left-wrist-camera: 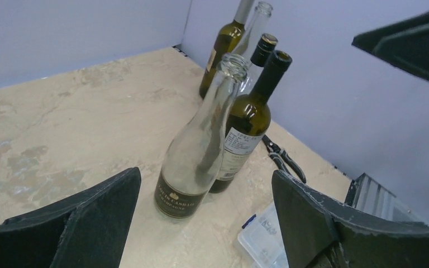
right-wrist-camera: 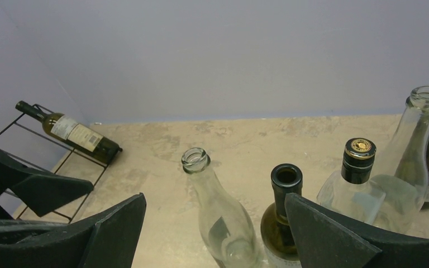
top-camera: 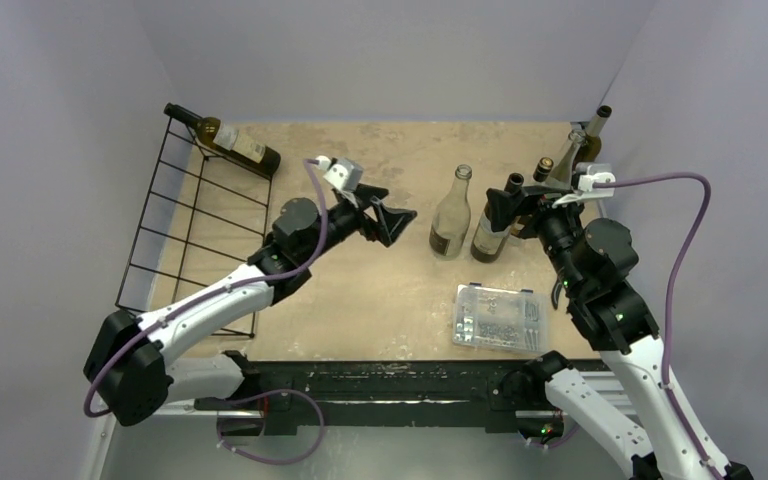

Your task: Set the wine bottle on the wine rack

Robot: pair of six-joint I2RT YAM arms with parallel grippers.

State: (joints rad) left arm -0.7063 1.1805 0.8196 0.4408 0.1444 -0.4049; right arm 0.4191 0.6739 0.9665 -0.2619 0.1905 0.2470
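Observation:
I will grab the clear bottle with my left gripper by its neck, just below the bottle's opening [top-camera: 460,185]. The bottle's body then stays free to lie on the wine rack [top-camera: 188,235].
The black wire wine rack [top-camera: 188,235] stands at the table's left, with one dark bottle [top-camera: 232,143] lying across its far end; both also show in the right wrist view, the rack [right-wrist-camera: 31,131] and the bottle [right-wrist-camera: 74,134]. A clear empty bottle [top-camera: 451,215] and a dark green bottle [top-camera: 490,232] stand upright mid-table. My left gripper [top-camera: 392,220] is open and empty, left of the clear bottle [left-wrist-camera: 198,151] and apart from it. My right gripper [top-camera: 513,208] is open and empty above the dark green bottle's neck [right-wrist-camera: 285,181], which is beside its right finger.
Three more upright bottles [top-camera: 572,150] cluster at the far right corner by the wall. A clear plastic box [top-camera: 498,317] of small parts lies near the front edge, right of centre. Black pliers [left-wrist-camera: 282,159] lie on the table to the right of the dark green bottle.

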